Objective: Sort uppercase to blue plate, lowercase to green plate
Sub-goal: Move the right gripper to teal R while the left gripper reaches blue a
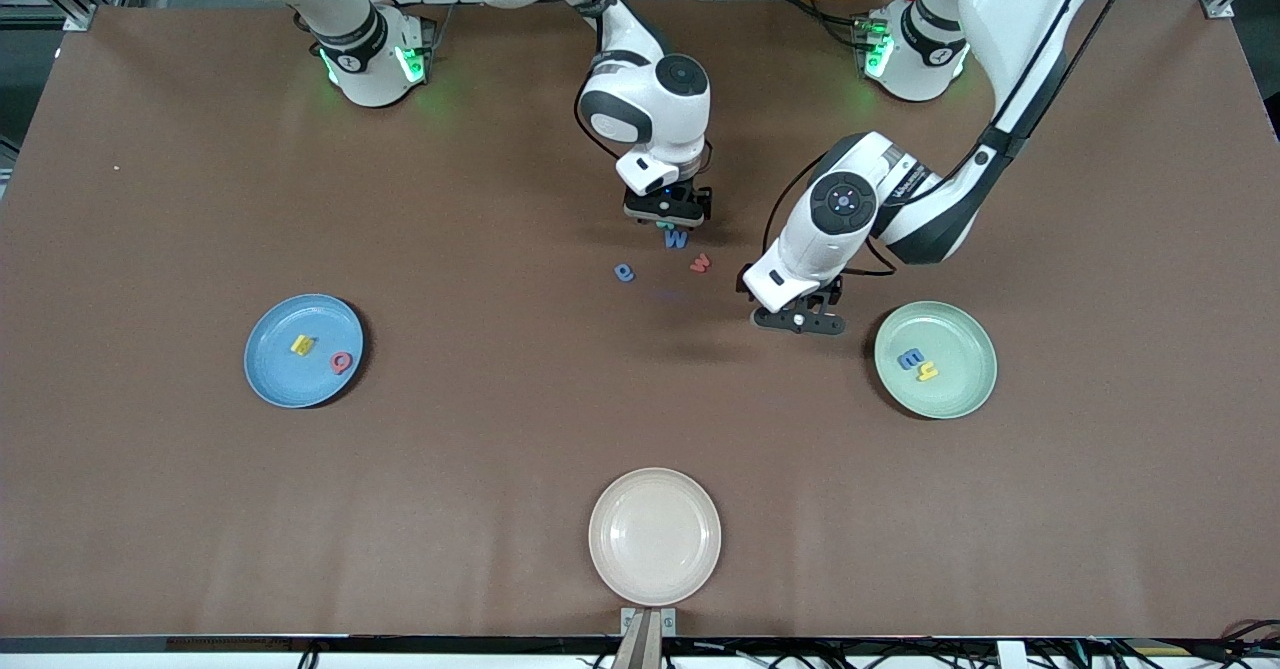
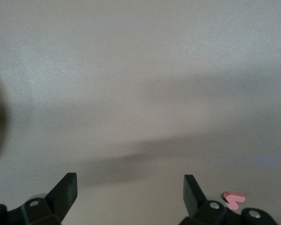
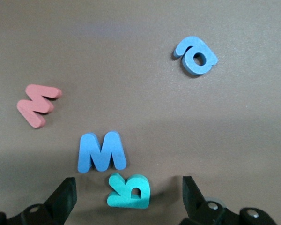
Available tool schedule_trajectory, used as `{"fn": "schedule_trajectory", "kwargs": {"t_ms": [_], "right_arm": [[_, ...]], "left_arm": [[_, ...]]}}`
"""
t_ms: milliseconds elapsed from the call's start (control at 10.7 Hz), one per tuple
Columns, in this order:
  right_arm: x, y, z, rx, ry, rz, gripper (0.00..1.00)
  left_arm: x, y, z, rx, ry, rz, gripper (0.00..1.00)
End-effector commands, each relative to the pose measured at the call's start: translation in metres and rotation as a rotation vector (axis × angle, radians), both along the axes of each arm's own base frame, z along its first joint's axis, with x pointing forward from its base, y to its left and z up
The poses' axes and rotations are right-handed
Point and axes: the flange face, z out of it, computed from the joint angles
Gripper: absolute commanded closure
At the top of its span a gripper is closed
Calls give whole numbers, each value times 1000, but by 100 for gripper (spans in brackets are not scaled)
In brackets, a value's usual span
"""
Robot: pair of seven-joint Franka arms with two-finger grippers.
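Observation:
The fingers of my right gripper are beside the blue W (image 1: 675,239) and level with the teal capital letter. My right gripper needs to close. Closing now would hold that letter.
The blue plate (image 1: 272,374), toward the right arm's end, holds the yellow H (image 1: 302,345) and red Q (image 1: 342,362). The green plate (image 1: 962,389), toward the left arm's end, holds a small blue letter (image 1: 910,358) and the yellow h (image 1: 928,373). Mid-table lie the blue W (image 1: 677,239), red w (image 1: 701,262) and blue a (image 1: 624,272). My right gripper (image 1: 668,211) is open, low over the teal capital letter (image 3: 129,191), which lies between its fingers (image 3: 65,192). The right wrist view also shows the W (image 3: 102,152), w (image 3: 36,105) and a (image 3: 195,56). My left gripper (image 1: 798,321) is open and empty over bare table beside the green plate.
A cream-beige plate (image 1: 655,536) sits empty near the table's front edge. In the left wrist view the red w (image 2: 234,199) shows just outside one finger (image 2: 192,192) of the open left gripper (image 2: 130,180). The two arms' wrists are close together over mid-table.

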Motion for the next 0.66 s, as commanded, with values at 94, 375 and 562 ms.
{"fn": "schedule_trajectory", "kwargs": {"t_ms": [94, 375, 562], "right_arm": [[-4, 1, -4, 2, 3, -3, 0], [-3, 1, -3, 9, 5, -30, 72], [-5, 2, -3, 18, 12, -72, 100]], "left_arm": [[-1, 1, 4, -6, 9, 18, 0], [-1, 1, 5, -6, 7, 18, 0], [-1, 2, 4, -5, 10, 21, 0]]}}
